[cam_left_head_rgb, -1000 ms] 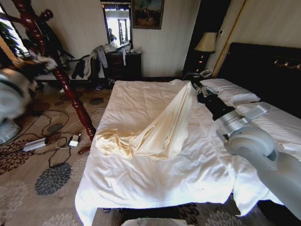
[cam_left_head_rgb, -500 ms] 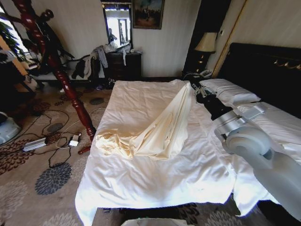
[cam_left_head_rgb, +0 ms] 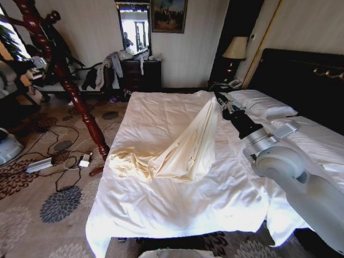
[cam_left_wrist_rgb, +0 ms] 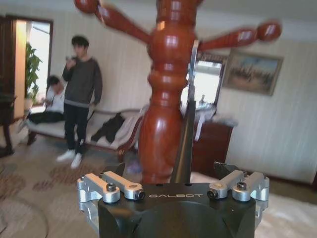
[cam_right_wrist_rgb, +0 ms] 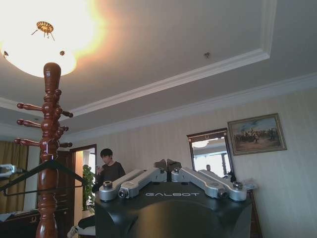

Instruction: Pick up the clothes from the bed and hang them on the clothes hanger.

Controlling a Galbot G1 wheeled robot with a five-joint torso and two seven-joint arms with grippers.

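My left gripper is to grab the hanger next by the outer end of its dark arm point(cam_left_wrist_rgb: 182, 167), because the stand's post and pegs are close around the hanger's hook.
The clothes point(cam_left_head_rgb: 183, 145), one pale cream-yellow garment, lie across the bed point(cam_left_head_rgb: 177, 204). One end is lifted toward the pillows. My right gripper point(cam_left_head_rgb: 217, 98) is shut on that raised end; in the right wrist view its fingers point(cam_right_wrist_rgb: 167, 162) meet at the tips. The dark clothes hanger point(cam_right_wrist_rgb: 69, 172) hangs at the reddish coat stand point(cam_right_wrist_rgb: 49, 148). My left gripper point(cam_left_wrist_rgb: 171, 173) sits right at the stand point(cam_left_wrist_rgb: 161, 99), jaws spread. The hanger's point(cam_left_wrist_rgb: 184, 144) thin dark arm runs up between them. The left arm point(cam_left_head_rgb: 6, 72) is a grey shape at the far left.
The coat stand point(cam_left_head_rgb: 80, 107) leans across the floor left of the bed. Cables and a power strip point(cam_left_head_rgb: 64, 161) lie on the carpet beside it. A heap of grey and dark clothing point(cam_left_head_rgb: 105, 72) covers a bench by the dresser. The black headboard point(cam_left_head_rgb: 306, 80) borders the right.
The left arm has gone from a large blur low at the left edge to a smaller shape higher up by the stand. The right gripper has drawn the garment's end slightly to the left.
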